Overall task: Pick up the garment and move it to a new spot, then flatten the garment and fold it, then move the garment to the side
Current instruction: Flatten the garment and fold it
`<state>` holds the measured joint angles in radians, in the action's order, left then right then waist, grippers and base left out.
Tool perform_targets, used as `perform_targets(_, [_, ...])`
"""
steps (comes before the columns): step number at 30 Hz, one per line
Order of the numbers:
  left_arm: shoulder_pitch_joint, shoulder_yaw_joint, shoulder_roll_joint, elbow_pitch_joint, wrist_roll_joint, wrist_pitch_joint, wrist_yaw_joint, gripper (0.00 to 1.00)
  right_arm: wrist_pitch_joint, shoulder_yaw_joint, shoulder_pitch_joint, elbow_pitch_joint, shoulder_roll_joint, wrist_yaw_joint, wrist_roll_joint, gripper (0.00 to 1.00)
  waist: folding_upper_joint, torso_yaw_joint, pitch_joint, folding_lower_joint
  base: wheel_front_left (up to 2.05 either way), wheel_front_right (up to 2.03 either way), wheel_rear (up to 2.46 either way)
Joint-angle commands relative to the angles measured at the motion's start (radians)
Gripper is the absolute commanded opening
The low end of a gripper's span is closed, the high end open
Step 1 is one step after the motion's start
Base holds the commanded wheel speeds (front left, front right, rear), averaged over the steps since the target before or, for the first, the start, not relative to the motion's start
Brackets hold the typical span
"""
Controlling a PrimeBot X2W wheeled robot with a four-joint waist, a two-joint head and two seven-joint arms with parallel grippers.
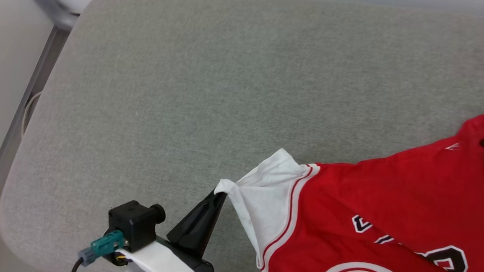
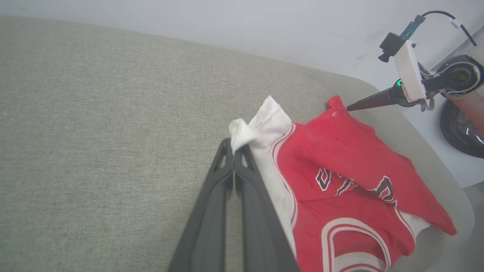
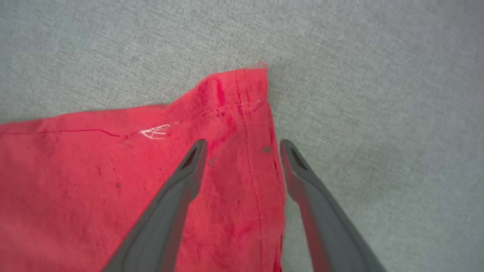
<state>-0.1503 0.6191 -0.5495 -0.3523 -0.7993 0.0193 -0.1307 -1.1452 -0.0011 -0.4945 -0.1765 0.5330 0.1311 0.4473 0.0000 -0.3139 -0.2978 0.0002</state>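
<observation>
My right gripper is next going to grab the jersey by its red hem corner [image 3: 258, 97]. It will then move the jersey to a new spot and flatten it.
The garment [image 1: 398, 210], a red jersey with white sleeves and striped trim, lies crumpled at the lower right of a grey cushion [image 1: 222, 91]. My left gripper [image 1: 220, 194] is shut on the tip of a white sleeve [image 2: 242, 132], lifting it slightly; the left wrist view shows the cloth pinched between the dark fingers [image 2: 211, 204]. My right gripper [image 3: 242, 145] stands open over the garment's red hem corner [image 3: 234, 94], one finger above the fabric and the other just past its edge, with nothing pinched. That gripper [image 2: 349, 108] points at the same corner in the left wrist view.
The cushion has rounded edges, with a metal rail [image 1: 18, 120] and a gap along its left side. A pale wall [image 2: 264, 26] runs behind it. A dark round base [image 2: 461, 128] stands beyond the cushion's right end. Bare cushion stretches left of the garment and behind it.
</observation>
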Motion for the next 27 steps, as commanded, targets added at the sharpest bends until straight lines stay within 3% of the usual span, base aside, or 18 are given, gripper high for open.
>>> perform_targets(1, [-0.018,0.007,0.011,0.003,0.005,-0.003,0.008,0.00,0.009,0.003,-0.025,-0.023,0.011,-0.001,-0.012,1.00,0.0000,-0.032,-0.034,-0.0002,0.00,0.00,0.00])
perform_targets(13, [-0.055,0.027,0.034,0.036,0.009,-0.008,0.031,0.00,0.031,0.069,-0.034,-0.161,0.010,-0.001,-0.010,1.00,0.0000,-0.064,-0.067,-0.0002,0.00,0.00,0.00])
perform_targets(14, [-0.056,0.026,0.034,0.038,0.008,-0.007,0.032,0.00,0.030,0.075,-0.027,-0.169,0.010,-0.001,-0.008,0.80,0.0000,-0.065,-0.067,-0.0002,0.00,0.00,0.00])
perform_targets(16, [-0.058,0.026,0.034,0.043,0.006,-0.008,0.032,0.00,0.043,0.080,-0.021,-0.181,0.010,-0.001,-0.008,0.05,0.0000,-0.065,-0.066,-0.0002,0.00,0.00,0.00])
perform_targets(17, [-0.059,0.025,0.034,0.044,0.005,-0.009,0.031,0.00,0.058,0.080,-0.023,-0.184,0.010,-0.001,-0.011,0.00,0.0000,-0.064,-0.065,-0.0002,0.00,0.00,0.00])
perform_targets(27, [-0.035,-0.004,-0.001,0.064,-0.009,-0.010,0.017,0.00,0.334,0.111,-0.132,-0.233,0.018,-0.001,-0.021,0.00,0.0000,0.004,0.026,-0.0002,0.00,0.00,0.00])
